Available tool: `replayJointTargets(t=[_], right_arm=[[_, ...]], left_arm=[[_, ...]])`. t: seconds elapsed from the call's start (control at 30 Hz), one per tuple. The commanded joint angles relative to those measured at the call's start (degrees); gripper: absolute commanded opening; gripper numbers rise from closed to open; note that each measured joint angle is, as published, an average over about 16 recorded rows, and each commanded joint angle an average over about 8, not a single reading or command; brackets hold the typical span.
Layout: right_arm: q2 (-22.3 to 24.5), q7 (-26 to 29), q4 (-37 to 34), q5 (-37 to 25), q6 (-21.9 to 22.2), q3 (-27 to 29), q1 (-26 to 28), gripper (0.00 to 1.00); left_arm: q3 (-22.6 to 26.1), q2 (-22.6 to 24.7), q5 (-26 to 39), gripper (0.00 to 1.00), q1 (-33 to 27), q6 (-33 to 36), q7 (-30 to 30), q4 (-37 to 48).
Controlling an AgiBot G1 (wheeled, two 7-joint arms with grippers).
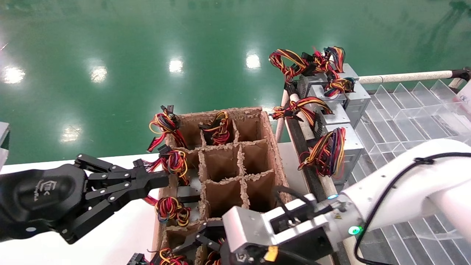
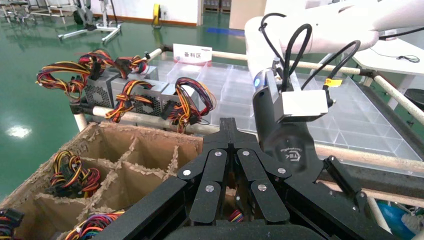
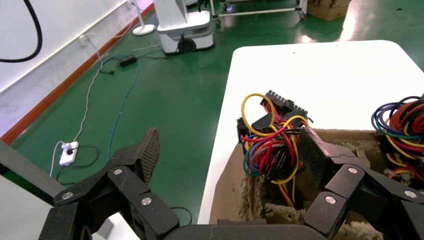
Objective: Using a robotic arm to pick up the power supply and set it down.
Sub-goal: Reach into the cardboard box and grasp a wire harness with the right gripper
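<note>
My right gripper grabs the sunken power supply by the wire bundle sticking up above its cell next, since the cardboard sides close in around it.
The power supply under my right gripper sits deep in a near corner cell of the cardboard box (image 1: 270,147). Only its bundle of red, yellow and black wires (image 3: 270,147) shows; its metal body is hidden. My right gripper (image 3: 231,150) is open, one finger outside the box wall and the other beside the bundle, holding nothing. In the head view this robotic arm's gripper (image 1: 191,246) hangs over the box's near left cells, behind its silver wrist block (image 1: 250,224). My left gripper (image 1: 165,179) is shut and empty, level at the box's left wall.
Other power supplies fill the box's left cells, wires (image 1: 172,162) sticking up. More supplies (image 1: 342,95) stand in a row on a pipe rack at the right, beside a clear divided tray (image 1: 404,110). The box rests on a white table (image 1: 110,228). Green floor lies beyond.
</note>
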Motion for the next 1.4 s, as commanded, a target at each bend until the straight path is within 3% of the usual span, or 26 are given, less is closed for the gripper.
replayJointTargets(t=[0.03,0.7,1.4], right_arm=[[-1.0,-0.6,-0.9,0.4,0.1,-1.4,0.3,0.03],[-3.3,-4.3,-8.1,4.2,0.6,-7.4,3.3,0.0],[-2.9,-6.4,-12.0,8.8,0.8,-9.5,3.7,0.0]], left_arm=[[0.0,0.0,0.0,0.0,0.0,0.0,0.0,0.0],[0.0,0.0,0.0,0.0,0.0,0.0,0.0,0.0],[0.0,0.0,0.0,0.0,0.0,0.0,0.0,0.0]])
